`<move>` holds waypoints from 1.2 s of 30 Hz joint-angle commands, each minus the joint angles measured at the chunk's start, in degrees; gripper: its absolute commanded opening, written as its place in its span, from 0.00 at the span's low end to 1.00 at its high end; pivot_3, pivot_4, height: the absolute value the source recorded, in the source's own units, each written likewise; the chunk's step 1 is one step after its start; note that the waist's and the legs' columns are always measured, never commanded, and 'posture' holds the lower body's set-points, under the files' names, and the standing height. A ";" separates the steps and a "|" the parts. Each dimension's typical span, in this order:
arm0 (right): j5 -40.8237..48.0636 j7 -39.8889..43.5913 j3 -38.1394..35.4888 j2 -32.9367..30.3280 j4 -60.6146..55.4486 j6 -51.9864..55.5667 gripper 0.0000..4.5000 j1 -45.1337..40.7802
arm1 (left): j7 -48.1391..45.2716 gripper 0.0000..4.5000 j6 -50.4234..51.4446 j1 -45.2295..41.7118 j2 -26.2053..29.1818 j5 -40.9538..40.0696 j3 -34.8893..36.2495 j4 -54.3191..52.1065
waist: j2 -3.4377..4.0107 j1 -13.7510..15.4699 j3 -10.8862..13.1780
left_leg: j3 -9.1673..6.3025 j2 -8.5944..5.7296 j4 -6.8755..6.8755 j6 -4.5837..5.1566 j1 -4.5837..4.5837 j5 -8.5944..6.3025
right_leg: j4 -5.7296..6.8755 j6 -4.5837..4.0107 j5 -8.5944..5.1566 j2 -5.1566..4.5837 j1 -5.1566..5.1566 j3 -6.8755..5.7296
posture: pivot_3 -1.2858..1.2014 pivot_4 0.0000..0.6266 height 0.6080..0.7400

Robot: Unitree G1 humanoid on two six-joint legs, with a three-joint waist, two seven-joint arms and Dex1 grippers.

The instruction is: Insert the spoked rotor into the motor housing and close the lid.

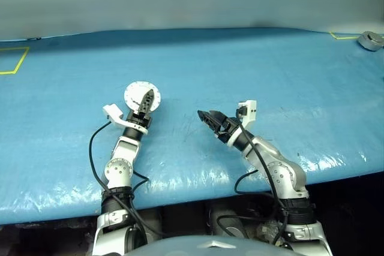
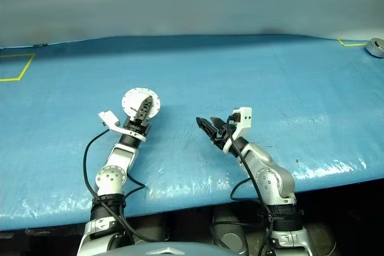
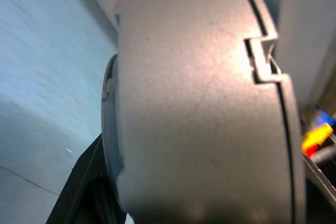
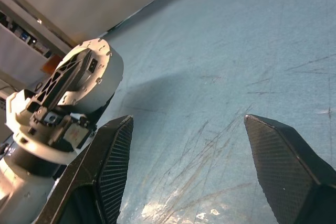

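Note:
My left gripper needs to keep its hold on the motor housing [image 1: 135, 90] for now, because the motor housing is hanging tilted above the blue cloth. I should move my left gripper about 8 cm to the left and lower it about 2 cm first, then let go of the housing.
A round silver-white disc [image 1: 133, 95], the motor housing with the lid folded onto it, sits in my left gripper [image 1: 147, 97], which is shut on it with one black finger lying across the pale face. In the left wrist view its grey side wall [image 3: 199, 108] shows a stepped seam between two halves. The copper windings are hidden, and so is the spoked rotor. In the right wrist view the same disc [image 4: 100, 72] stands tilted just over the blue cloth, casting a shadow. My right gripper [image 1: 203, 115] hovers to the right of it, open and empty, its fingers [image 4: 118, 145] spread wide.
A blue cloth [image 1: 252, 76] covers the table, whose front edge runs just behind my wrists. A yellow tape square [image 1: 15, 61] marks the far left. A small grey round part [image 1: 370, 40] lies at the far right corner beside more yellow tape.

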 commanded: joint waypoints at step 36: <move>-8.92 1.46 -2.15 4.52 -0.17 -10.13 0.79 -2.86 | 5.45 0.99 -24.78 -2.00 13.41 11.64 3.74 -7.82 | -0.21 0.99 0.05 | 0.06 -0.07 -0.02 -0.08 0.75 0.04 | -0.11 0.13 0.09 -0.09 0.77 0.08 | 0.52 0.24 1.00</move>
